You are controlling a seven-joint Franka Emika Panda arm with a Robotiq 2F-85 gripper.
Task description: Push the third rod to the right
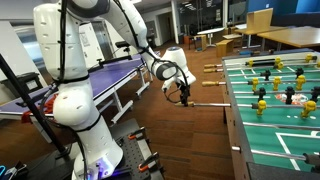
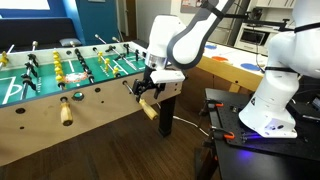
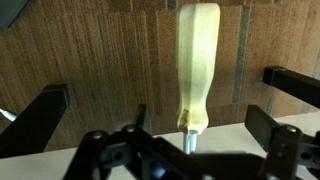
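Note:
The wooden handle (image 3: 196, 77) lies between my gripper's fingers, but from outside they are above it. My gripper moves down next, and only then closes on it.
A foosball table (image 1: 275, 105) shows in both exterior views (image 2: 60, 70), with yellow and dark players on steel rods. One rod's pale wooden handle (image 3: 197, 65) sticks out of the table's side (image 2: 148, 106). My gripper (image 3: 165, 92) is open, with a dark finger on each side of this handle and not touching it. It sits at the handle in both exterior views (image 1: 180, 92) (image 2: 150, 88). The rod (image 1: 207, 101) runs from the handle into the table wall. I cannot tell which rod in the row this is.
Another wooden handle (image 2: 66, 112) sticks out further along the same side. A blue ping-pong table (image 1: 110, 72) stands behind the arm. The robot base (image 2: 262, 112) sits on a dark stand. Wooden floor lies below the handle.

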